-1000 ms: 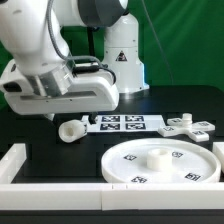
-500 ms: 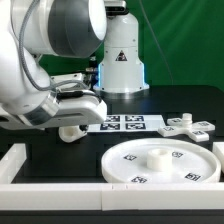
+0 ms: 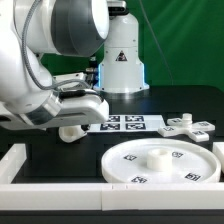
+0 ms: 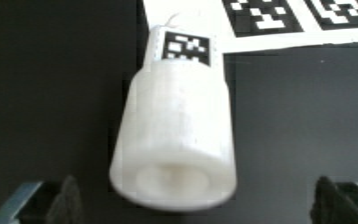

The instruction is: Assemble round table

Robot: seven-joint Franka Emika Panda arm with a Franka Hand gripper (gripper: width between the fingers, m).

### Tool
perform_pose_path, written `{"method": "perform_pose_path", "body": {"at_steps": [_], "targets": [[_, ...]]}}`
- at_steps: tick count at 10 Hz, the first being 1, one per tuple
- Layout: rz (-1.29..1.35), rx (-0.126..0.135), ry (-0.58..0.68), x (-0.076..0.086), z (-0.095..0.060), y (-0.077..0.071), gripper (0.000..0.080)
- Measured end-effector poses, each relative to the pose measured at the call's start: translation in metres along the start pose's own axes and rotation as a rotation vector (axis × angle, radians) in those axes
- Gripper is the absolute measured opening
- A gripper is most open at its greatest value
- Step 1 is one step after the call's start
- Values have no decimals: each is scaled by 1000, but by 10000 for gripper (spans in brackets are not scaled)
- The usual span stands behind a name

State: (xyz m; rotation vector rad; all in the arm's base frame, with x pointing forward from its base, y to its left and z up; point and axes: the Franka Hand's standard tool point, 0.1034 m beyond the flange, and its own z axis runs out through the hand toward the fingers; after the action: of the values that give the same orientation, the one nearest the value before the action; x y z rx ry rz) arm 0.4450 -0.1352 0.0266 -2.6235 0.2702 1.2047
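Note:
My gripper is about to grab the leg's wide rounded end (image 3: 70, 134) (image 4: 172, 168), as it needs to keep the leg's tagged end free to go into the disc's central part.
The round disc (image 3: 163, 162) with its central hub lies flat on the black table at the exterior view's lower right. The cross-shaped foot (image 3: 185, 126) lies behind it, right of the marker board (image 3: 122, 123). The short cylindrical leg (image 3: 72, 131) lies on its side left of the marker board, mostly covered by my hand. In the wrist view the leg (image 4: 179, 125) fills the middle, open end toward the camera, a tag on its far end. My gripper (image 4: 197, 200) is open, its dark fingers (image 4: 44, 200) standing wide on either side of the leg without touching it.
Long white border rails (image 3: 55, 192) run along the front and left of the table. My arm's white base rises at the back before a green backdrop. My arm's bulk hides the left part of the table.
Over the last second my arm swung down and left over the leg. In the last half second it barely moved. The disc, foot and leg stayed put.

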Motion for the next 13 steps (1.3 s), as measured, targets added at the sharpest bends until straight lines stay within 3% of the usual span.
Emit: {"method": "perform_pose_path", "body": {"at_steps": [4, 7, 8, 9, 10, 12, 13], "targets": [[11, 13, -101, -7, 26, 7, 648], [-9, -4, -81, -1, 30, 1, 648], [-11, -4, -82, -1, 30, 1, 505], [-13, -5, -83, -1, 30, 0, 505], [-16, -6, -83, -1, 31, 0, 403], [-22, -11, -84, -2, 29, -6, 404], [-48, -29, -62, -9, 16, -24, 404]]}}
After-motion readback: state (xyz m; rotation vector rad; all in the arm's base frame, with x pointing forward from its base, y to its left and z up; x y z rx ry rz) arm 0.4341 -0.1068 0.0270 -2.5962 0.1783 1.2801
